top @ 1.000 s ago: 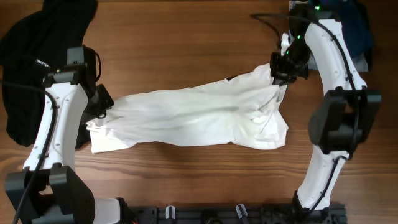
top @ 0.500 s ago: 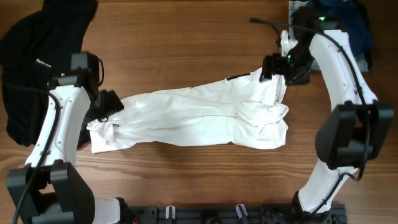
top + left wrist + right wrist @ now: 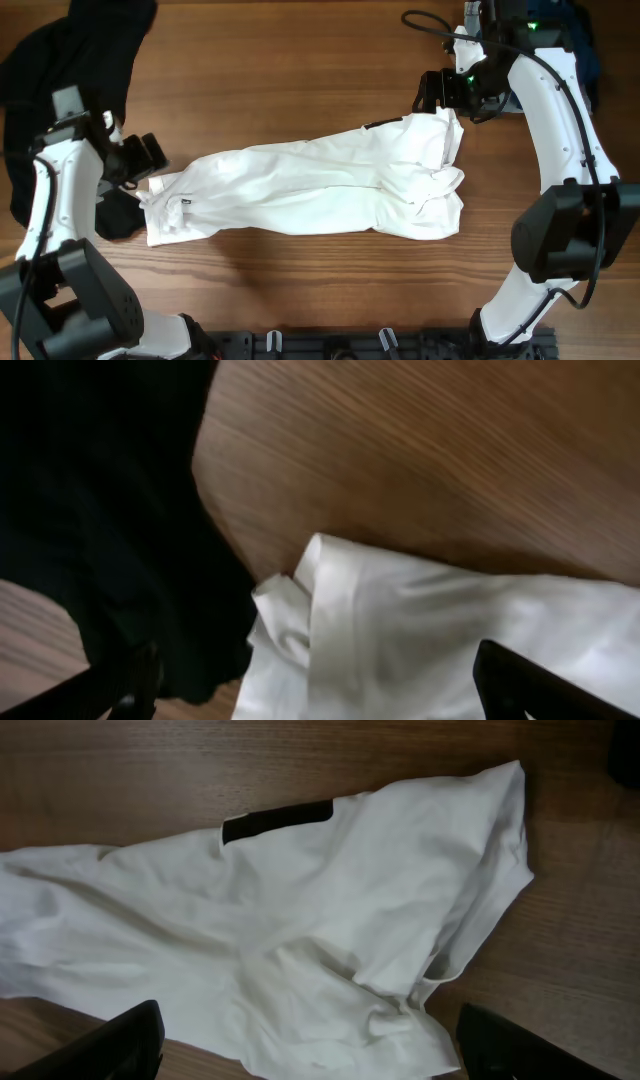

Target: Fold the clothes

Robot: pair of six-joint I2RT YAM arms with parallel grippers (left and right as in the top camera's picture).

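Observation:
The white T-shirt has the corner at its end (image 3: 153,187) beside the black garment (image 3: 60,70). My left gripper needs to grab the T-shirt there next, to fold that end inward.
The white T-shirt (image 3: 310,190) lies bunched in a long strip across the middle of the table. A black garment (image 3: 60,70) is heaped at the far left. My left gripper (image 3: 148,155) hovers open just off the shirt's left end, holding nothing. In the left wrist view the shirt's edge (image 3: 420,630) and the black garment (image 3: 100,510) lie below the spread fingers (image 3: 525,685). My right gripper (image 3: 436,92) stands open above the shirt's right end. The right wrist view shows the crumpled shirt (image 3: 300,940) with a black neck patch (image 3: 275,821) between wide fingers (image 3: 110,1050).
A dark blue cloth (image 3: 570,40) sits at the back right corner behind the right arm. A black cable (image 3: 430,25) loops near the right wrist. A black rail (image 3: 350,345) runs along the table's front edge. Bare wood (image 3: 300,70) lies behind the shirt.
Both grippers have opened and let go of the shirt's ends. The left gripper drew back to the left, the right one rose toward the back. The shirt stayed bunched.

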